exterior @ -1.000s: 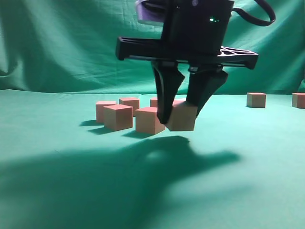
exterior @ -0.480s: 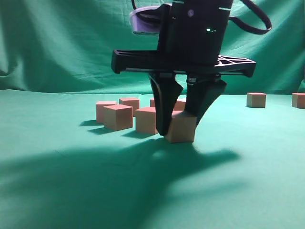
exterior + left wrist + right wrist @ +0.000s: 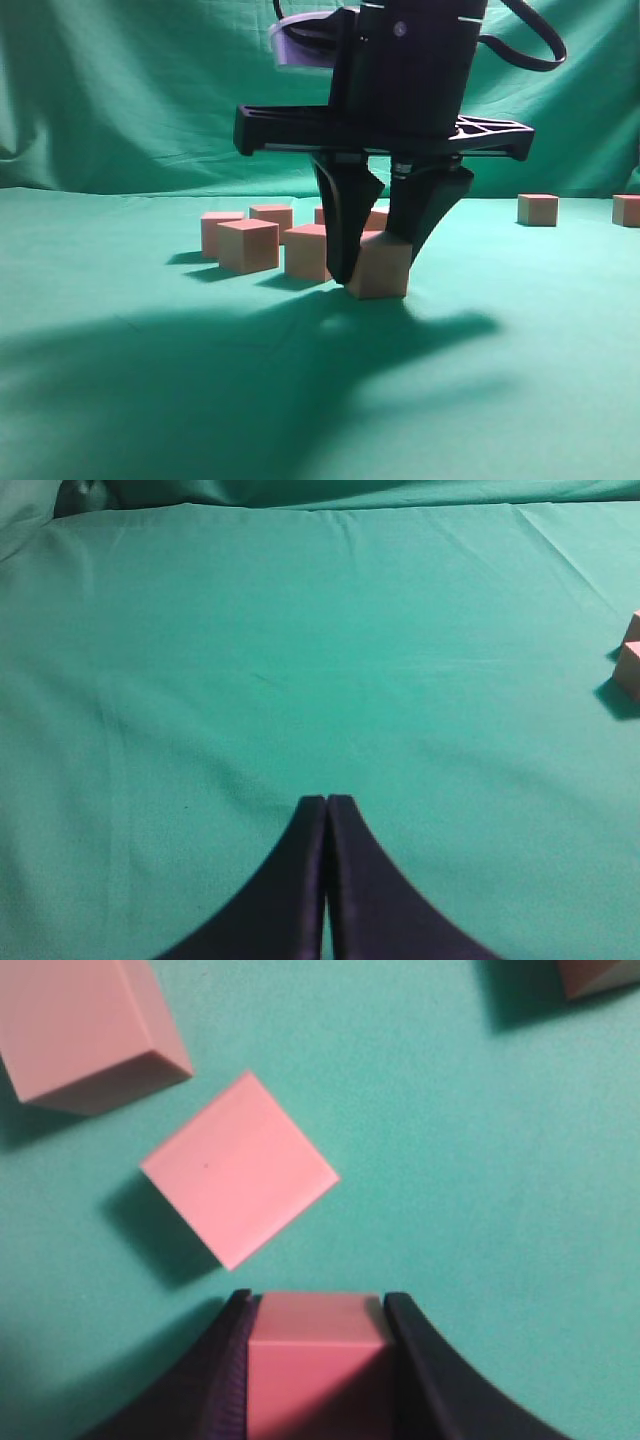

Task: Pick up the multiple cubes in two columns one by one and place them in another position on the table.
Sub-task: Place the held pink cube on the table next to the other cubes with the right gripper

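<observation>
I can see that the held cube's base point(image 3: 376, 294) rests on the green table beside the cluster. My right gripper is ready to open and let go of it.
My right gripper point(image 3: 375, 280) is shut on a pink cube point(image 3: 380, 268), which rests on the green table point(image 3: 150, 400). In the right wrist view the cube point(image 3: 315, 1360) sits between the two dark fingers point(image 3: 318, 1305). A second cube point(image 3: 238, 1180) lies just ahead, turned about 45 degrees, and a third point(image 3: 85, 1025) at the upper left. In the exterior view several more cubes point(image 3: 248, 245) stand in a cluster left of and behind the held one. My left gripper point(image 3: 327, 802) is shut and empty over bare cloth, away from the cubes.
Two separate cubes stand far right in the exterior view, one point(image 3: 537, 209) and another point(image 3: 627, 210) at the edge. Two cube edges point(image 3: 630, 665) show at the right border of the left wrist view. A green backdrop point(image 3: 150, 90) hangs behind the table.
My right gripper has come down with the cube, from a little above the cloth a second ago to resting on it. It has barely moved over the last half second.
</observation>
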Available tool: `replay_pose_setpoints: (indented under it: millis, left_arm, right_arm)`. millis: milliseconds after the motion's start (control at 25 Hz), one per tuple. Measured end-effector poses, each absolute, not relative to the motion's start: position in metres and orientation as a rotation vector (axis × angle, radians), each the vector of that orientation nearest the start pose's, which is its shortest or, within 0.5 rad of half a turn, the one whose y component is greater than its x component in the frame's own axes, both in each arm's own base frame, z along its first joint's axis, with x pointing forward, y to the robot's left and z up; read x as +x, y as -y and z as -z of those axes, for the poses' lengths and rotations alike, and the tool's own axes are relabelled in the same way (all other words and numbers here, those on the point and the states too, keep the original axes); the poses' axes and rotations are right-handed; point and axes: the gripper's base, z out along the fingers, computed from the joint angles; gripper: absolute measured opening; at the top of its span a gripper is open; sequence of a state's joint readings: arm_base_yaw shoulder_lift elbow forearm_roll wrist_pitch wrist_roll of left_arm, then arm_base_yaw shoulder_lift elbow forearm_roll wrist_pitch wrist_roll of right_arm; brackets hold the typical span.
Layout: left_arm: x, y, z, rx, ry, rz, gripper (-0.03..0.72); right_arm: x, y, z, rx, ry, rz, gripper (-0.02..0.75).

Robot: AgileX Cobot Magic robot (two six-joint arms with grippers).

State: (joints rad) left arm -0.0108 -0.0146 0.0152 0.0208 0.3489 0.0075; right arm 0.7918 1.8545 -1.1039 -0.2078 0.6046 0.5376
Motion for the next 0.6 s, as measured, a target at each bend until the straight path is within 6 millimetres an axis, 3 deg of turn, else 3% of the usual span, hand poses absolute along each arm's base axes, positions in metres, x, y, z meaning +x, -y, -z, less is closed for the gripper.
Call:
replay_pose_setpoints:
  millis: [240, 480, 600]
  left_arm:
    - [0.0528, -0.0001, -0.1774, 0.030, -1.833, -0.018, 0.000]
    - [0.0528, -0.0001, -0.1774, 0.030, -1.833, -0.018, 0.000]
    - [0.0528, -0.0001, -0.1774, 0.030, -1.833, -0.018, 0.000]
  right_arm:
    - [0.2573, -0.2450, -0.1595, -0.579, -2.754, -0.097, 0.263]
    - [0.2564, -0.2463, -0.1582, -0.604, -2.748, -0.091, 0.567]
    - [0.2547, -0.2476, -0.1616, -0.615, -2.738, -0.099, 0.590]
